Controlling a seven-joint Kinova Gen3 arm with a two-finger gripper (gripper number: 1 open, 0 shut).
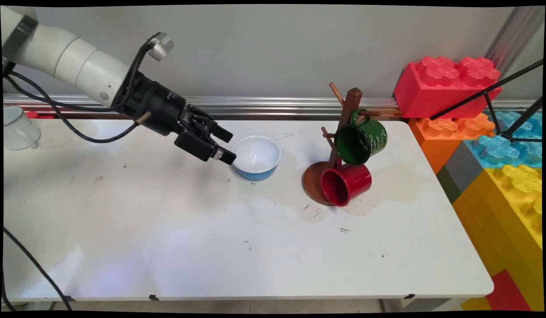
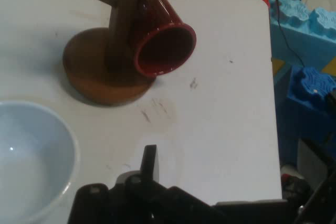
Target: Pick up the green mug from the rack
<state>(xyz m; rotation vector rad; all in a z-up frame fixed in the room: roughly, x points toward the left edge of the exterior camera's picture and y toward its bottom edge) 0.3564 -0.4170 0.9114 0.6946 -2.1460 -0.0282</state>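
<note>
The green mug should come off the wooden mug tree (image 1: 348, 110), so my gripper will next pick it up by its rim (image 1: 337, 149).
My black gripper (image 1: 227, 145) hangs open just left of a small bowl (image 1: 259, 154), blue outside and white inside, with the lower fingertip close to the bowl's left rim. Nothing is between the fingers. In the hand view the bowl (image 2: 26, 156) fills the lower left and one finger (image 2: 150, 162) rises beside it. Right of the bowl stands a wooden mug tree (image 1: 348, 110) on a round base. A green mug (image 1: 361, 139) hangs from a peg and a red mug (image 1: 345, 183) hangs low by the base. Ahead in the hand view are the tree (image 2: 123, 24) and the red mug (image 2: 164, 45).
A white mug (image 1: 19, 128) stands at the table's far left edge. Large toy blocks, red (image 1: 445, 86), orange (image 1: 449, 132), blue (image 1: 506, 150) and yellow (image 1: 511, 203), are stacked past the table's right edge. Black tripod legs (image 1: 489, 95) cross in front of them.
</note>
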